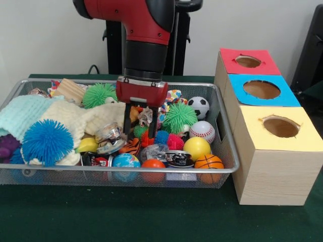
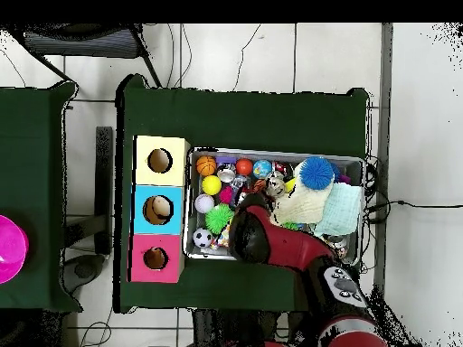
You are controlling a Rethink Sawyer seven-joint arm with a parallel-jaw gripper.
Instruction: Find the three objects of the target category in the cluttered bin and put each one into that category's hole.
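Observation:
I will next grab the orange striped toy by its striped body (image 1: 130, 146) with my gripper, to drop it into the red-topped box's hole (image 1: 248, 61).
The wire mesh bin (image 1: 228, 170) sits on the green table, full of toys; it also shows in the overhead view (image 2: 189, 206). My gripper (image 1: 139, 130) reaches down at a tilt into the middle of the clutter. Its black fingers (image 1: 127, 121) stand apart, open, with a crumpled wrapper (image 1: 146, 116) between them. A green spiky ball (image 1: 179, 117) is just right of it, and an orange striped toy (image 1: 132, 146) lies below it. The red-topped box's hole (image 1: 248, 61) is at the far right, and at the bottom left in the overhead view (image 2: 155, 258). In the overhead view the arm (image 2: 271, 239) hides the gripper.
Blue-topped hole (image 1: 261, 89) and yellow-topped hole (image 1: 280, 126) lie nearer the camera. In the bin: soccer ball (image 1: 198, 107), baseball (image 1: 202, 131), yellow ball (image 1: 197, 147), basketball (image 1: 208, 162), blue spiky ball (image 1: 47, 141), cream cloth (image 1: 86, 121), wooden block (image 1: 70, 91).

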